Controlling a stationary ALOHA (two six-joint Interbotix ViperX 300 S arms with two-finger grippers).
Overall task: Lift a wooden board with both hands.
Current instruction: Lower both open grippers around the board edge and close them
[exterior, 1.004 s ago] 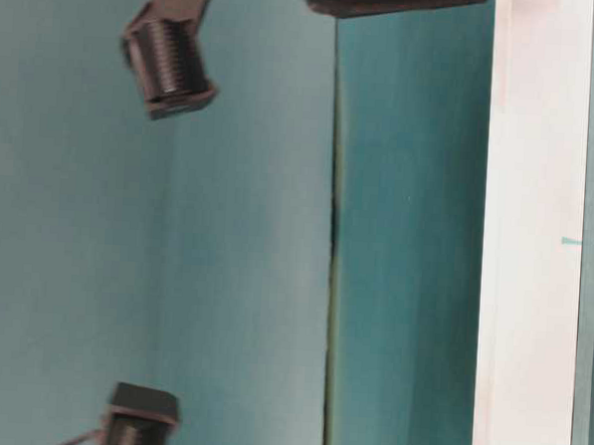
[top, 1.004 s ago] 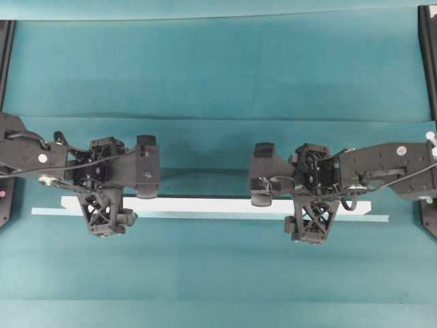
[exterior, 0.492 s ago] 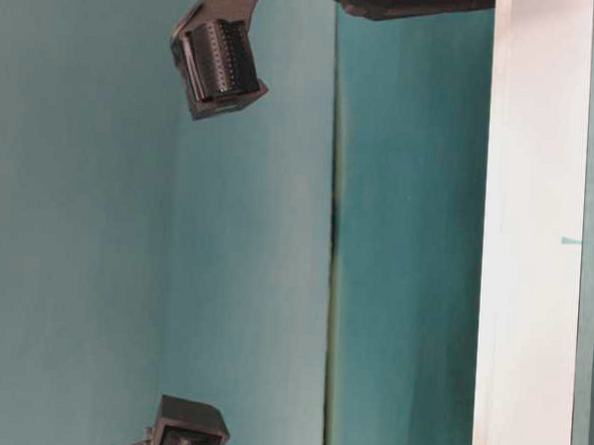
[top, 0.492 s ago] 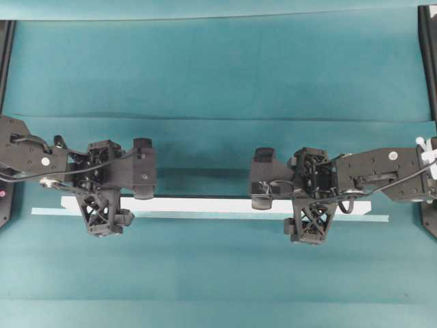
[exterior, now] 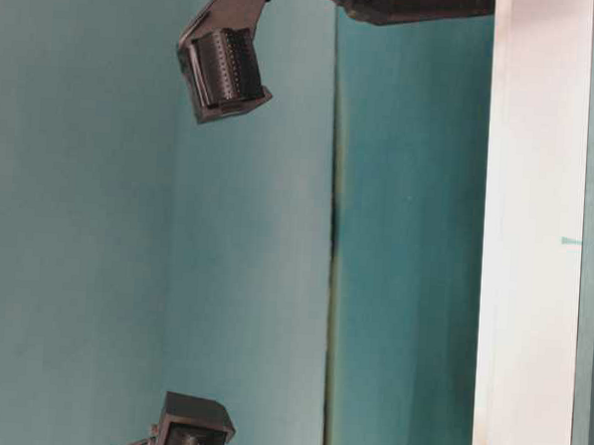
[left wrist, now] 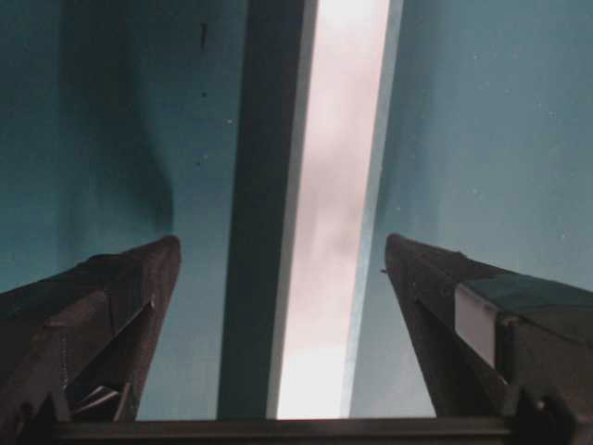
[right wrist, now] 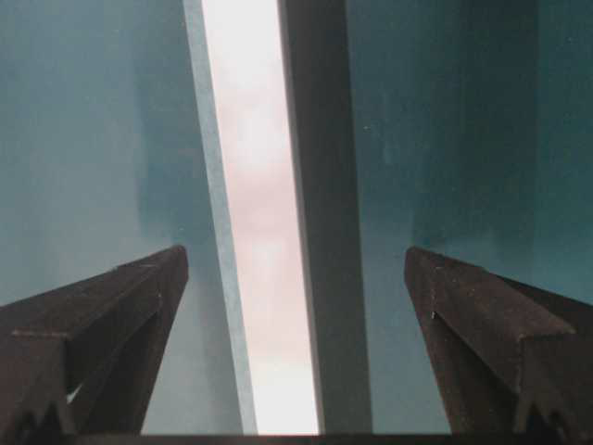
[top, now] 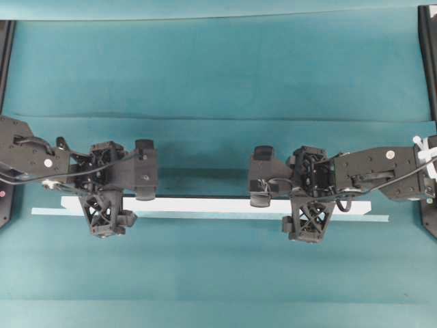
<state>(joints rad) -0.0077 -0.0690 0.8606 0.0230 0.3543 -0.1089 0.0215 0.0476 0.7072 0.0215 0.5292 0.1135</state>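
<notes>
Both fingers of my right gripper reach down to the teal cloth on either side of the wooden board, so it is time to close and catch the board now.
The wooden board (top: 205,205) is a long, flat white plank lying left to right on the teal cloth. My left gripper (top: 104,195) hangs open over its left part, one lattice finger on each side. Over the right part, my right gripper (top: 313,195) is open and straddles it the same way. In the left wrist view the board (left wrist: 334,232) runs between the spread fingers of that gripper (left wrist: 280,243), nearer the right one, touching neither. The right wrist view shows the board (right wrist: 259,232) inside the open right gripper (right wrist: 295,252), apart from both fingers. At table level the board (exterior: 531,245) lies flat.
A thin pale teal strip (top: 205,216) runs along the board's near edge and sticks out past both ends. Black frame rails (top: 5,55) (top: 430,55) stand at the table's left and right edges. A cloth fold (top: 218,117) crosses behind the arms.
Both arms have come down closer to the board, seen at table level as their black housings shifting toward it. Both grippers stay open. The board has not moved.
</notes>
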